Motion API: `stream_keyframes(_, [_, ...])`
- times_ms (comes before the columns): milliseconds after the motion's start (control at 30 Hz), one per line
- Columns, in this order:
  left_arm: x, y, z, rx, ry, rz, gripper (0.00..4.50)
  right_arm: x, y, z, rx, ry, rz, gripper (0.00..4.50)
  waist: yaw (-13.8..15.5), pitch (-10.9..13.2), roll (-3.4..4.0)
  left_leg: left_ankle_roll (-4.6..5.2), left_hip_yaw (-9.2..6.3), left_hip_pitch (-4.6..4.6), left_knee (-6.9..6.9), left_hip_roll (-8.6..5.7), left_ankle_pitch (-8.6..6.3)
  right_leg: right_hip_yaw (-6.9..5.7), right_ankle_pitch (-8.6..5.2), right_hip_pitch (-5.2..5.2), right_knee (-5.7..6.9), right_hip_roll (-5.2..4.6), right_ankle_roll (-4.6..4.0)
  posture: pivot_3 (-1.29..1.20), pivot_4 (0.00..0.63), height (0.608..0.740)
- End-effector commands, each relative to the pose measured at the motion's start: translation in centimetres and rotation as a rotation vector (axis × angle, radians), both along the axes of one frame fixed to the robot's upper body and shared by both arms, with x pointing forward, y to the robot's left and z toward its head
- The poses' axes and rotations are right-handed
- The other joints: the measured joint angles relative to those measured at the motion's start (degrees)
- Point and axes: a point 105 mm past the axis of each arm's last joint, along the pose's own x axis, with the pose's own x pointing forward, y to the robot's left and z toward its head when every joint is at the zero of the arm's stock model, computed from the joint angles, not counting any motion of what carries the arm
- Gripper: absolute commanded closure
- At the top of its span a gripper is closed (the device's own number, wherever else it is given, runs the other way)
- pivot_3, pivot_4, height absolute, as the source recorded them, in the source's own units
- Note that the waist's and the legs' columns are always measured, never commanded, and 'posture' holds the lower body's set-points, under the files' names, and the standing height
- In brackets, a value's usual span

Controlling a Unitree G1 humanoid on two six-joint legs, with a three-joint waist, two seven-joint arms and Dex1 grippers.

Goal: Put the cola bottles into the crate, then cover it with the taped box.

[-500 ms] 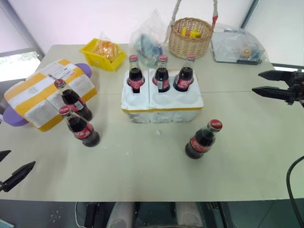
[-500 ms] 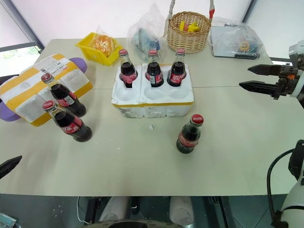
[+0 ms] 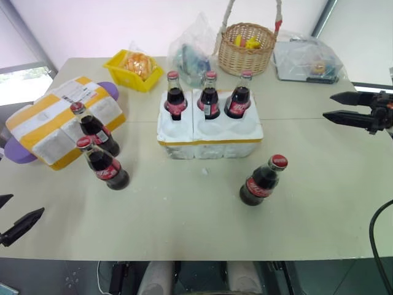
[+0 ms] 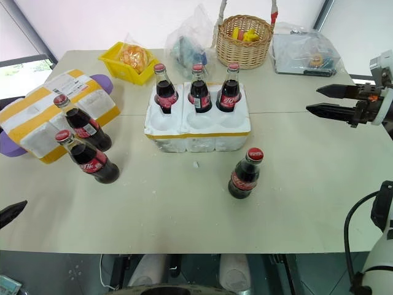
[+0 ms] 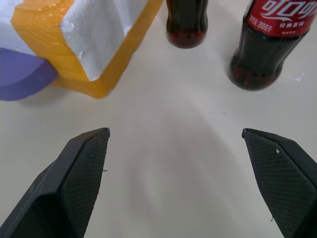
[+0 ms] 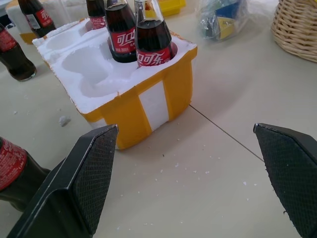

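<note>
The left gripper will grab the cola bottle (image 3: 90, 150) by its body, so that it can put the bottle into an empty well.
The white foam crate (image 3: 209, 146) with a yellow band stands mid-table. Three cola bottles (image 3: 209, 98) sit upright in its back row of wells, and the front wells are empty. Two more bottles (image 3: 104, 165) stand at the left, right beside the taped box (image 3: 49, 120). Another bottle (image 3: 263, 181) stands alone, in front and right of the crate. My left gripper (image 3: 27, 204) is open near the table's front left edge, and both left bottles (image 5: 275, 44) lie ahead of it. My right gripper (image 3: 328, 105) hovers open to the right of the crate (image 6: 148, 99), holding nothing.
Along the back edge stand a yellow bin (image 3: 133, 67), a plastic bag (image 3: 191, 58), a wicker basket (image 3: 247, 49) and a clear bagged package (image 3: 305, 61). Foam crumbs lie in front of the crate.
</note>
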Motion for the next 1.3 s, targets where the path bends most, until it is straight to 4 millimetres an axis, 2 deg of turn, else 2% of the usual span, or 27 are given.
stream_keyframes(33, [0.3,0.2,1.6,0.026,-0.053,-0.009,0.02,-0.2,0.4,1.9,-0.041,-0.08,0.028,0.0,0.0,0.0,0.0,0.0,0.0,0.0,0.0,0.0,0.0,0.0,0.0,0.0,0.0,0.0,0.0,0.0,0.15,0.737])
stream_keyframes(167, [0.6,-0.4,1.7,0.01,-0.05,-0.059,0.02,-0.4,0.5,2.0,-0.053,-0.078,0.036,0.0,-0.1,0.0,0.0,0.0,0.03,0.0,-0.01,0.0,0.0,0.03,0.06,-0.01,0.0,0.0,0.12,0.0,0.15,0.737])
stream_keyframes(300, [1.5,-3.0,2.1,-0.02,-0.04,-0.199,0.02,-0.9,1.5,4.0,-0.014,-0.097,0.079,0.0,-0.1,0.0,0.0,0.0,0.01,0.0,-0.03,0.01,0.0,0.02,0.09,-0.03,0.02,0.01,0.17,0.0,0.15,0.737])
stream_keyframes(500, [3.1,-5.6,1.5,-0.033,-0.029,-0.321,0.02,-2.1,5.7,6.2,-0.036,-0.096,0.265,0.0,0.0,0.0,0.01,0.0,0.02,0.01,-0.02,0.05,0.0,0.06,0.03,-0.05,0.03,0.02,0.05,0.0,0.15,0.737])
stream_keyframes(667, [4.9,-6.8,0.8,-0.043,-0.036,-0.37,0.02,-3.4,9.0,6.9,-0.066,-0.088,0.426,0.0,0.6,0.0,0.01,-0.02,0.04,-0.01,-0.02,0.44,-0.01,0.1,0.14,-0.07,-0.03,0.42,0.11,0.0,0.15,0.737])
stream_keyframes(767, [5.8,-7.4,0.1,-0.044,-0.042,-0.386,0.02,-3.6,10.3,7.3,-0.06,-0.092,0.483,0.0,0.9,0.0,0.01,-0.02,0.03,-0.01,-0.04,0.73,-0.01,0.1,0.25,-0.16,-0.02,0.78,-0.05,0.0,0.15,0.737])
stream_keyframes(900, [7.5,-8.2,-0.8,-0.041,-0.054,-0.395,0.02,-3.6,11.0,6.9,-0.055,-0.079,0.515,0.0,1.0,0.0,0.0,-0.01,0.03,0.02,0.0,0.78,0.0,0.08,0.31,-0.16,0.02,0.84,-0.14,0.0,0.15,0.737])
stream_keyframes(1033, [9.2,-8.9,-0.9,-0.038,-0.09,-0.389,0.02,-3.6,11.1,6.3,-0.052,-0.059,0.524,0.0,1.1,0.0,-0.04,-0.02,0.11,0.01,0.1,0.77,0.0,0.1,0.38,-0.13,0.01,0.8,-0.18,0.0,0.15,0.737])
stream_keyframes(1300, [10.3,-10.7,-1.3,-0.073,-0.102,-0.418,0.02,-3.8,10.7,5.9,-0.03,-0.047,0.52,0.0,1.0,0.0,-0.03,-0.01,0.12,0.02,0.03,0.78,0.01,0.1,0.39,-0.18,0.02,0.83,-0.16,0.0,0.15,0.737])
